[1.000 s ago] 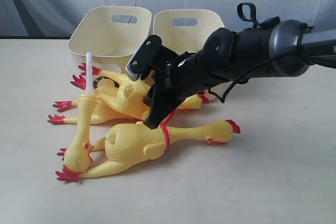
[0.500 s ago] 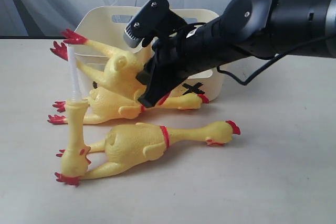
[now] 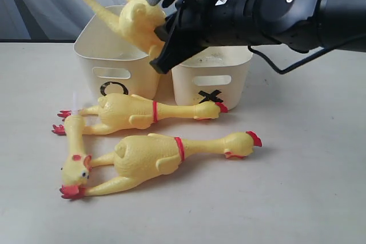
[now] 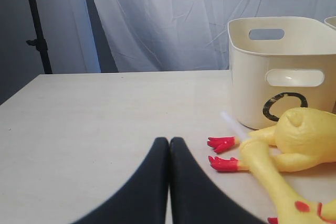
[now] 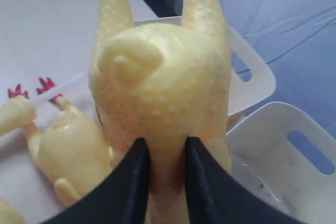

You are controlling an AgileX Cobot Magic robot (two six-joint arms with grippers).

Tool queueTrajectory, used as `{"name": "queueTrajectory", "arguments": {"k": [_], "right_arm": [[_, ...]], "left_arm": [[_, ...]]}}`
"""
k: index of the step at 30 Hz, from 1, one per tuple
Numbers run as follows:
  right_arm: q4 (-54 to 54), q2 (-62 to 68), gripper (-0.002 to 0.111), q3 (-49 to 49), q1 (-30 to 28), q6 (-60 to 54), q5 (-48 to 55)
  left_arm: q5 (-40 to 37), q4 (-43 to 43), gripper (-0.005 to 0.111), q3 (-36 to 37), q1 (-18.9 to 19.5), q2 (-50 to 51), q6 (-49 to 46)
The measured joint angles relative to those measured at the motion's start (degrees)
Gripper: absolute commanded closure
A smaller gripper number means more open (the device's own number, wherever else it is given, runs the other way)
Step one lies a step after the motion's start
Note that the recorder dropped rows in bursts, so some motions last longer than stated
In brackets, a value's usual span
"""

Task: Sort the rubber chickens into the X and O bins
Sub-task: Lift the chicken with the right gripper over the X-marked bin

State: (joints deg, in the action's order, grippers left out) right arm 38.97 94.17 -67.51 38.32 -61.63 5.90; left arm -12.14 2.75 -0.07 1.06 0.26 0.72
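Observation:
My right gripper should keep hold of the yellow chicken [image 3: 132,18] until it has moved about 12 cm across, over the X bin, and about 5 cm down. For now, it hangs high above the X bin's rim, off to its side, so it's too early to let go.
My right gripper [image 3: 164,43] [image 5: 164,149] is shut on the neck of a yellow rubber chicken [image 3: 132,18] [image 5: 157,77]. It holds the chicken in the air, red feet up, over the cream O bin [image 3: 114,64]. The X bin [image 3: 213,81] stands beside the O bin on its right. Two more chickens [image 3: 140,111] [image 3: 154,154] lie on the table in front of the bins. A smaller one with a white tube [image 3: 74,152] lies at their left. My left gripper [image 4: 169,144] is shut and empty, well above the table; the exterior view does not show it.
The right arm [image 3: 274,10] stretches in from the right above the X bin. A grey curtain [image 4: 173,14] hangs behind the table. A dark stand [image 4: 37,24] rises past the table's far corner in the left wrist view.
The right gripper has lifted the chicken off the pile, up and back to above the O bin. The small chicken with the tube tipped from upright to lying flat. The left gripper stayed put.

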Motion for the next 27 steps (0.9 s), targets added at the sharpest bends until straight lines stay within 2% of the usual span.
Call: {"name": "queueTrajectory", "arguments": {"k": [5,14,23,25,27], "right_arm": [[2.73,0.0,0.109,0.0,-2.19,4.5,-5.31],[19.15,2.36,0.109,0.0,-7.45,6.05,-15.61],[22.18,8.73,0.109,0.0,-8.01,6.17,-15.94],[22.73,9.41,0.106,0.0,-8.01,6.17,-16.19],[22.98,9.61,0.096,0.0,-8.01,6.17,-16.19]], "left_arm": [[0.0,0.0,0.107,0.0,0.0,0.0,0.0],[0.0,0.0,0.107,0.0,0.0,0.0,0.0],[0.0,0.0,0.107,0.0,0.0,0.0,0.0],[0.0,0.0,0.107,0.0,0.0,0.0,0.0],[0.0,0.0,0.107,0.0,0.0,0.0,0.0]]}}
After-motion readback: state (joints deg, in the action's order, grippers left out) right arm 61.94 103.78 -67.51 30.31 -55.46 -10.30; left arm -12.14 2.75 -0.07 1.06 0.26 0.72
